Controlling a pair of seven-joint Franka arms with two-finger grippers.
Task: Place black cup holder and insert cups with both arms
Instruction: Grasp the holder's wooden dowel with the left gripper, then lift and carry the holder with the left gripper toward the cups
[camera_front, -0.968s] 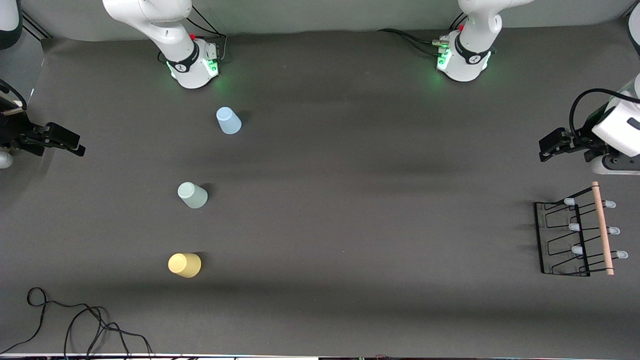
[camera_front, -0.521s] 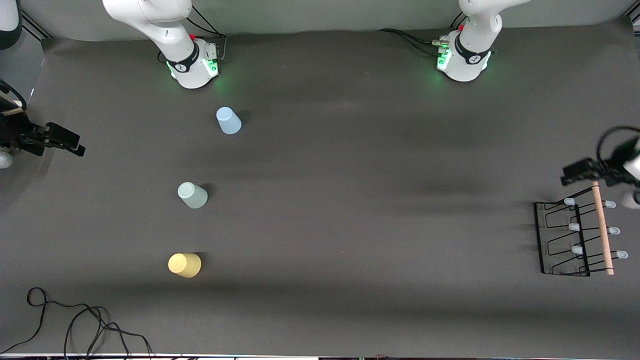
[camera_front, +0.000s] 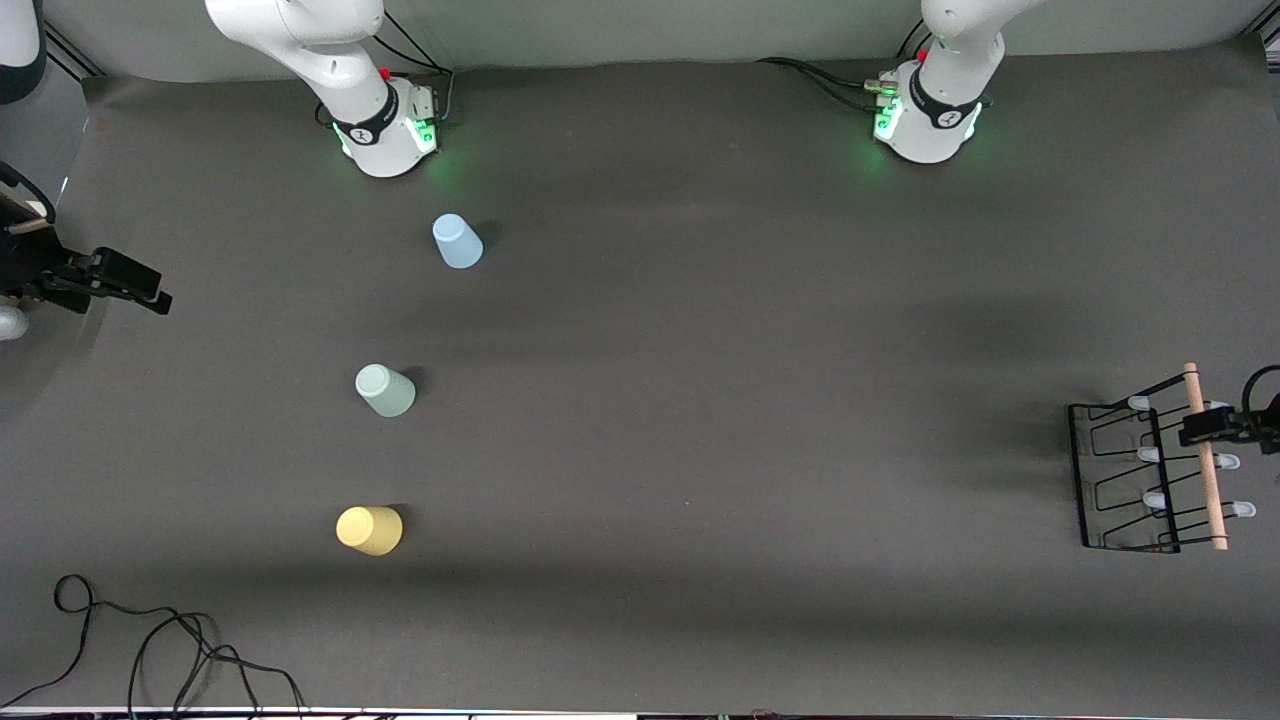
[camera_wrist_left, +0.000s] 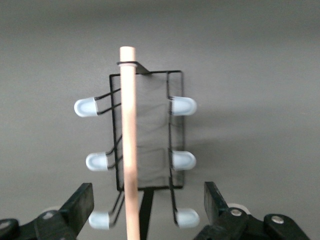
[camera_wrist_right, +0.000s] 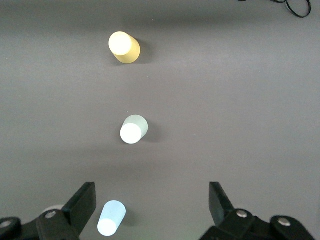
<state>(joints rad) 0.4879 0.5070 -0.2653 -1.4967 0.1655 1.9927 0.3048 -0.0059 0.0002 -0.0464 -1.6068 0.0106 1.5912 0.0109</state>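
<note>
My left gripper moves lower next before it closes on the wooden rod, since its fingers hang above the rod in the left wrist view and closing now would miss.
The black cup holder (camera_front: 1125, 475) stands at the left arm's end of the table, its wooden rod (camera_front: 1205, 480) along the top. My left gripper (camera_front: 1215, 425) hangs over that rod, open. In the left wrist view the holder (camera_wrist_left: 175, 75) and its rod (camera_wrist_left: 129, 130) lie between the spread fingers (camera_wrist_left: 80, 202), which touch nothing. Three cups stand upside down toward the right arm's end: light blue (camera_front: 457, 242) farthest from the front camera, mint (camera_front: 385, 390), then yellow (camera_front: 369, 530) nearest. My right gripper (camera_front: 125, 285) waits open at that end, over the table's edge.
A loose black cable (camera_front: 150, 640) lies by the table's front edge at the right arm's end. The two green-lit arm bases (camera_front: 385, 135) (camera_front: 930, 120) stand along the table's back edge. Dark bare tabletop (camera_front: 750, 400) stretches between the cups and the holder.
My left gripper has travelled toward the front camera and come over the holder's rod. The right gripper, the cups and the holder have not moved.
</note>
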